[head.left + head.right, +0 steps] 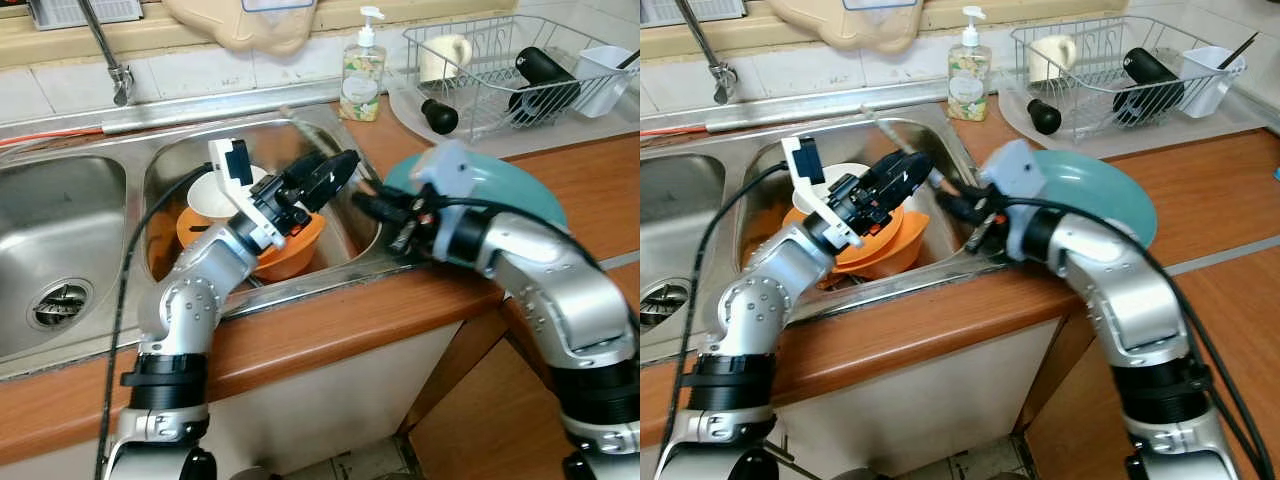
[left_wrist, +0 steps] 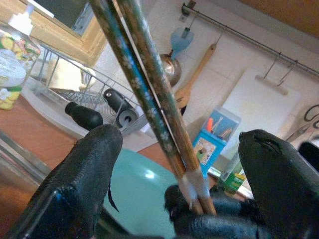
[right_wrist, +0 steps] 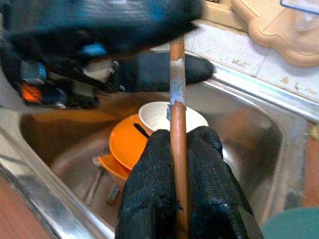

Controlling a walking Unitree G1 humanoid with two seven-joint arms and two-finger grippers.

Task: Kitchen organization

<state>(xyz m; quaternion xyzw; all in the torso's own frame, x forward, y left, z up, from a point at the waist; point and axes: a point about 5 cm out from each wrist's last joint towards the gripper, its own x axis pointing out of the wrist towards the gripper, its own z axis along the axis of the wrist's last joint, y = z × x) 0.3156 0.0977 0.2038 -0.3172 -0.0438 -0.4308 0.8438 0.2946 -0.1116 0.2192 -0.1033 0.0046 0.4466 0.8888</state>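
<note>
My left gripper grabs the chopsticks, by their patterned part above the white band next, since my right gripper's black fingers cover the chopsticks' lower end.
A pair of patterned chopsticks slants up over the right sink basin. My right gripper is shut on their lower end, and the sticks are pinched between its black fingers. My left gripper is open around the sticks higher up, one finger on each side with a gap to the sticks. Below, in the basin, lie stacked orange bowls with a white bowl on them.
A teal plate rests on the wooden counter behind my right wrist. Further back stand a soap bottle and a wire dish rack holding a mug, black items and a white cup. The left basin and the tap lie to the left.
</note>
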